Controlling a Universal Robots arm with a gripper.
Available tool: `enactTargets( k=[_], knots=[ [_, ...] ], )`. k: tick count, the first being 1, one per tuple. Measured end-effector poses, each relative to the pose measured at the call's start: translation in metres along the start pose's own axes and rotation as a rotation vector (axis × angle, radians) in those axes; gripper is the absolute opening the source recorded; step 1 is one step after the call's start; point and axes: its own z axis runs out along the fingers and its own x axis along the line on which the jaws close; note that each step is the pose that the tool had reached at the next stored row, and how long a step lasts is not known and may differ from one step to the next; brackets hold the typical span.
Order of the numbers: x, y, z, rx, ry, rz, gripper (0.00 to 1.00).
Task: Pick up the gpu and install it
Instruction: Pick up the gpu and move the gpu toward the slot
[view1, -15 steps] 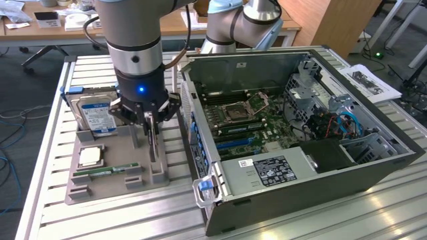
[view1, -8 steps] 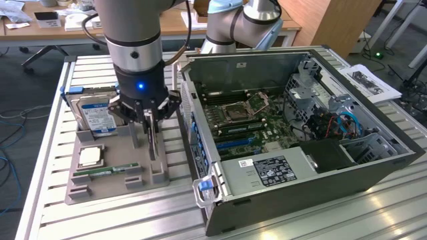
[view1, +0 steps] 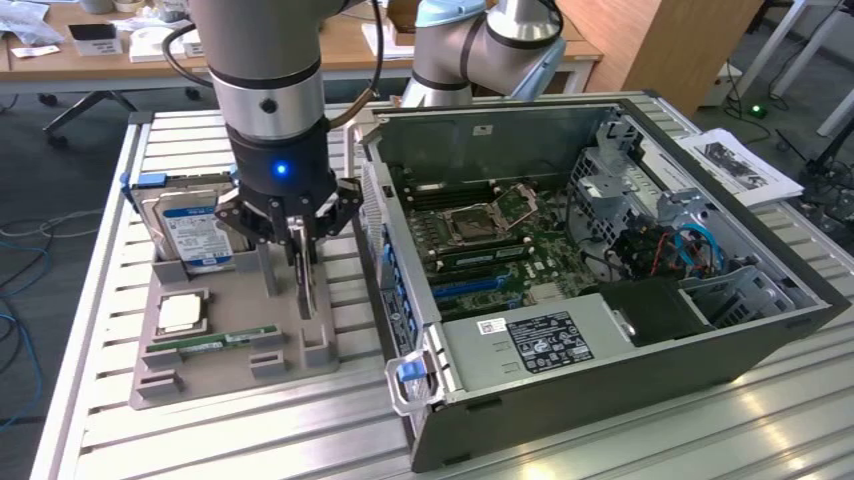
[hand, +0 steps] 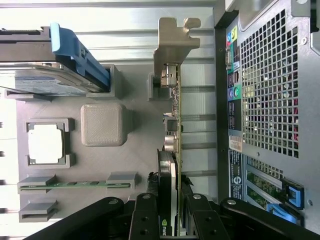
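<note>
The GPU is held in my gripper above the grey tray. My gripper needs to stay closed and move it toward the slot in the computer next, so that it can install the GPU.
The gpu hangs on edge above the grey holder tray, a thin dark card with a pale metal bracket. In the wrist view the gpu runs lengthwise between my black fingers, its bracket end clear of the tray clip. My gripper hangs straight down over the card. The gripper is closed, its jaws holding the card's fan end from each side. The card has been lifted out of the tray.
A silver hard drive with a blue label, a CPU and a green memory stick share the tray. The open computer case lies close beside it, motherboard exposed. A second arm stands behind.
</note>
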Motion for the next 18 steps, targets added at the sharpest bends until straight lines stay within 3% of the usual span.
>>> enactTargets(
  k=[18],
  knots=[
    [-0.0002, 0.0005, -0.0102, 0.0000, 0.0000, 0.000, 0.27]
  ],
)
